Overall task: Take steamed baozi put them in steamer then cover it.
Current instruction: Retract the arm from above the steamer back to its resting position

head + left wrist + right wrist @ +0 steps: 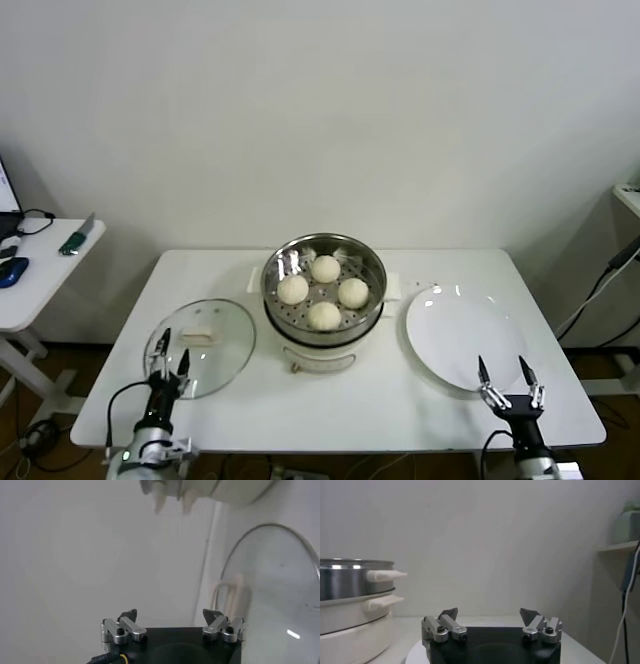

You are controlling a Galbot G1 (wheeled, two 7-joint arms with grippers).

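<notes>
I should next pick up the glass lid by its white handle (198,336) with my left gripper, so that it can cover the steamer with the baozi inside.
Four cream-white steamed baozi (324,291) lie in the shiny steel steamer (279,301) on its white pot base at the table's middle. The steamer is uncovered. The round glass lid (225,352) with a white handle (198,336) lies flat on the table left of the steamer. My left gripper (172,361) is open and empty at the lid's near-left edge; the lid shows in the left wrist view (272,600). My right gripper (505,371) is open and empty over the near edge of the white plate (455,330). The steamer's side shows in the right wrist view (345,582).
The white plate right of the steamer holds nothing. A side table (40,280) with small objects stands at the far left. A cable (600,290) hangs at the right. The white table's front edge (350,435) is nearer than the tips of both grippers.
</notes>
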